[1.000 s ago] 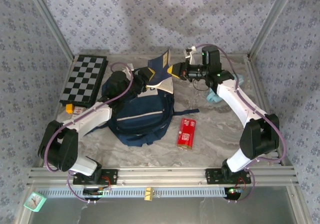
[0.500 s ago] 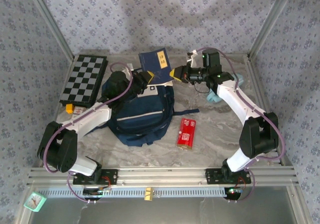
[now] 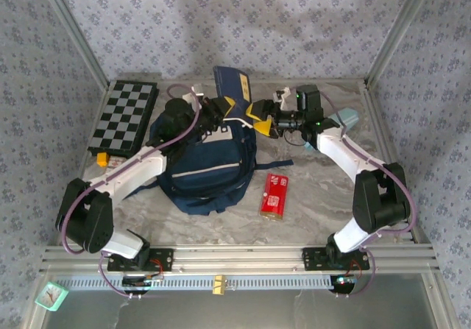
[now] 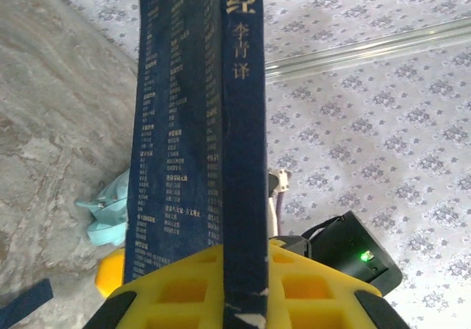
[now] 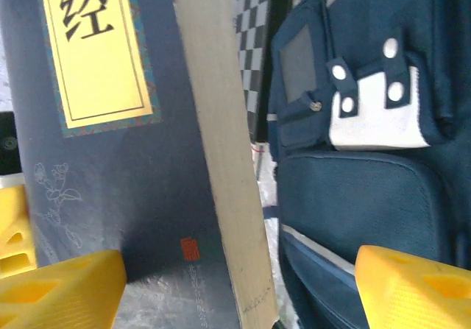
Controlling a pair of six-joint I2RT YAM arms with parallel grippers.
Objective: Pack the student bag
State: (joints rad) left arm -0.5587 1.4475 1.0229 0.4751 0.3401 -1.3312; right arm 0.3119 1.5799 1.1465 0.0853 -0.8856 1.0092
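Note:
The gripper's fingers stand at an angle to the book's page edge (image 5: 237,226), one facing the book's broad cover (image 5: 121,189), so my right gripper should rise about 4 cm first, then close on the book.
The student bag (image 3: 206,167), a navy backpack with a white front patch, lies in the middle of the table. Its front pocket is at the right of the right wrist view (image 5: 368,189). A navy book (image 3: 232,86) with a yellow title label stands on edge above the bag's top. My left gripper (image 3: 227,109) is shut on the book's lower end, its yellow fingers (image 4: 184,292) pressing either side of the spine (image 4: 243,123). My right gripper (image 3: 260,118) hangs open just right of the book. The book's cover and page edge (image 5: 221,160) stand between its wide-apart fingers (image 5: 59,288).
A folded chessboard (image 3: 125,117) lies at the back left. A red box (image 3: 274,195) sits right of the bag. A light-blue pencil case (image 3: 344,120) lies behind the right arm, also in the left wrist view (image 4: 110,211). Patterned walls enclose the table.
My right gripper has opened to take the book. My left gripper closed on the book and now holds it alone, tilted more upright.

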